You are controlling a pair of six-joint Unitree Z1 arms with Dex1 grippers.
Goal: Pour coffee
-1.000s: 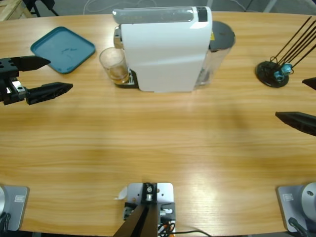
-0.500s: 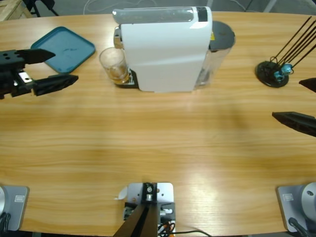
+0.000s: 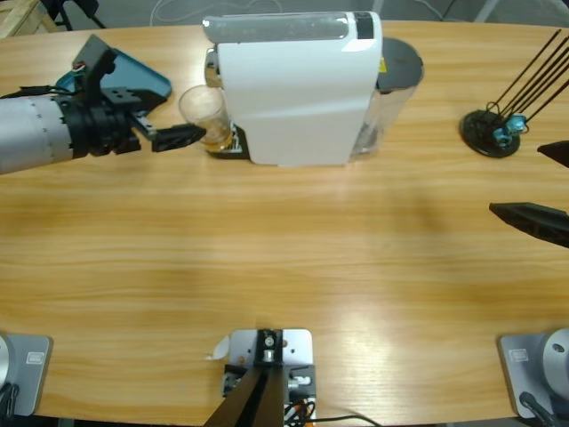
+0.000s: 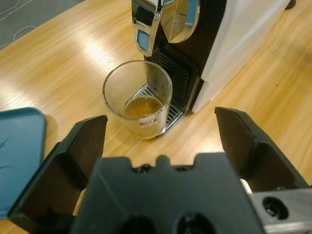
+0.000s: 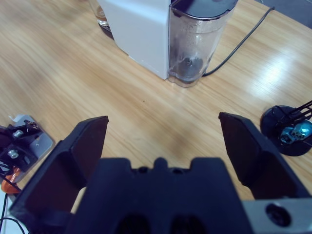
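Observation:
My left gripper grabs the tumbler by its clear side (image 3: 206, 120) next, to serve the coffee on the teal tray (image 3: 140, 75).
A clear glass tumbler (image 3: 201, 108) stands on the drip tray under the spout of the white coffee machine (image 3: 298, 89). A shallow pool of amber coffee (image 4: 142, 108) lies in the bottom of the tumbler (image 4: 137, 95). My left gripper (image 3: 173, 120) is open just left of the glass, one jaw close beside its base. In the left wrist view the left gripper (image 4: 161, 119) frames the glass without touching it. My right gripper (image 3: 520, 178) hangs open at the table's right edge, far from the machine (image 5: 136, 24), and the right gripper (image 5: 163, 121) holds nothing.
A teal tray (image 3: 147, 80) lies behind the left arm, partly covered by it. The machine's water tank (image 3: 391, 89) is on its right side, with a cable (image 5: 243, 39) trailing off. A black stand with thin rods (image 3: 489, 132) sits at the far right.
My left arm has swung in from the left edge toward the machine, bringing its open gripper up beside the glass. The right gripper has barely moved.

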